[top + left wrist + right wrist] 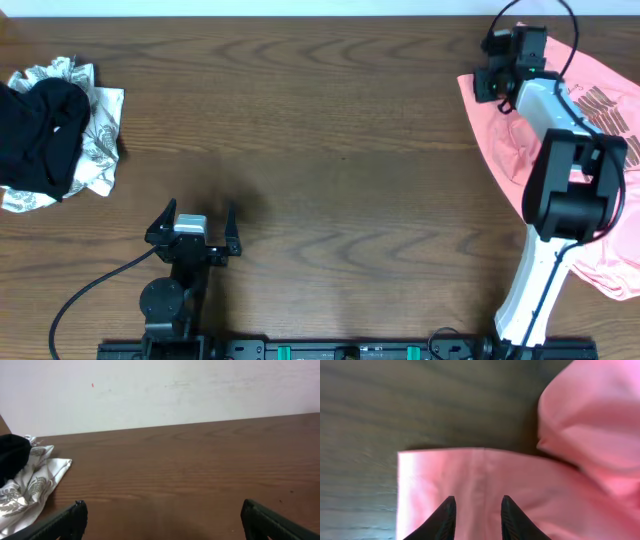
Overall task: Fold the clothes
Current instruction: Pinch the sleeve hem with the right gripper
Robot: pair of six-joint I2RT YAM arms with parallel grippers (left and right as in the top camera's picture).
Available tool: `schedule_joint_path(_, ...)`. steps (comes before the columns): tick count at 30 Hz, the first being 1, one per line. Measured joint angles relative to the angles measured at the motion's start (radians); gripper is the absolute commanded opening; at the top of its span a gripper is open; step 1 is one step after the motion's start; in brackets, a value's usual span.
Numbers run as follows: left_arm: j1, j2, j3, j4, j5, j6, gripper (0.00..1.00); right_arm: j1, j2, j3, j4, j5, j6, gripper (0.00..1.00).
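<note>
The T-shirt [500,150] needs to be drawn open for folding, so next my right gripper should grip the outer edge of its flat panel, beside empty wood.
The clothes, a salmon-pink T-shirt [500,150] with dark block lettering [606,106], lie crumpled at the table's far right, partly under my right arm. My right gripper [487,84] hovers low over the shirt's upper-left edge. In the right wrist view its two dark fingertips [446,510] stand a little apart, open, over a flat pink panel [520,475] whose straight edge lies to the left; nothing is pinched between them. My left gripper [197,213] rests near the front left, wide open and empty above bare wood [162,510].
A heap of black cloth over white leaf-patterned cloth [55,130] lies at the far left edge, also seen in the left wrist view [30,482]. Dark wooden table [330,150] stretches between the arms. A pale wall [160,390] rises behind the table.
</note>
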Motion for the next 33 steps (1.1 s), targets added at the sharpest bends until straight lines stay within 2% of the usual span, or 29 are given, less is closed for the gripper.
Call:
schedule_joint_path(5,0.0,0.0,0.0,0.0,0.0,0.0,0.98,-0.004,0.019,0.0,0.016,0.0,0.011,0.29)
schedule_joint_path(7,0.0,0.0,0.0,0.0,0.0,0.0,0.98,-0.006,0.021,0.0,0.019,-0.001,0.014,0.18)
schedule_joint_path(9,0.0,0.0,0.0,0.0,0.0,0.0,0.98,-0.007,0.021,0.0,0.02,-0.001,0.022,0.02)
schedule_joint_path(10,0.0,0.0,0.0,0.0,0.0,0.0,0.98,-0.007,0.021,0.0,0.021,-0.001,0.022,0.01)
schedule_joint_path(33,0.0,0.0,0.0,0.0,0.0,0.0,0.98,-0.007,-0.024,0.0,0.001,-0.024,0.029,0.01)
